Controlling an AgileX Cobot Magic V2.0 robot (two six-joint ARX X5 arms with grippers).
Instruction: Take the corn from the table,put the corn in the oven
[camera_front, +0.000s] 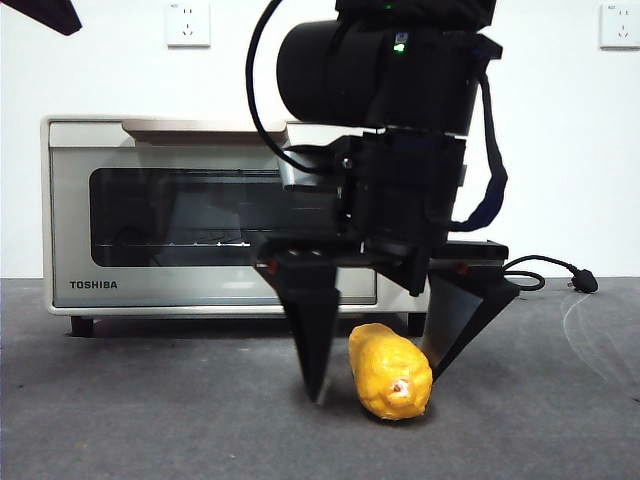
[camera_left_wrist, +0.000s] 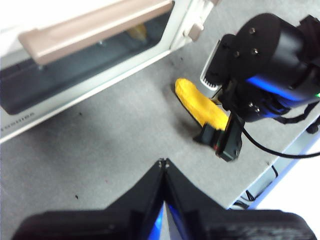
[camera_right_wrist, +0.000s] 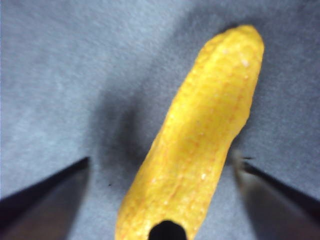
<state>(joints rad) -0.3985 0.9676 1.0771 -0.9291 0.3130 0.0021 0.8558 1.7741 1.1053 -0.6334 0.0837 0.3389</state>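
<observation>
I will put the corn in the oven, so next I will grab the yellow-orange corn with my right gripper around the middle of its cob (camera_front: 385, 365) (camera_right_wrist: 185, 145).
The yellow-orange corn (camera_front: 390, 372) lies on the dark grey table (camera_front: 150, 410) in front of the cream-white Toshiba oven (camera_front: 200, 215), pale stub end toward the camera. My right gripper (camera_front: 385, 375) has come down over the corn and stands open, one jaw on each side of the cob. In the right wrist view the corn (camera_right_wrist: 192, 145) fills the gap between the jaws, closer to one of them. The left wrist view shows the corn (camera_left_wrist: 200, 106) under the right arm, and my left gripper (camera_left_wrist: 164, 162) hangs shut and apart from it. The oven door is closed.
A beige handle (camera_left_wrist: 95, 25) runs along the oven's top front. The oven's black cord and plug (camera_front: 575, 275) lie on the table at the right. The table's edge (camera_left_wrist: 280, 160) runs close behind the right arm in the left wrist view.
</observation>
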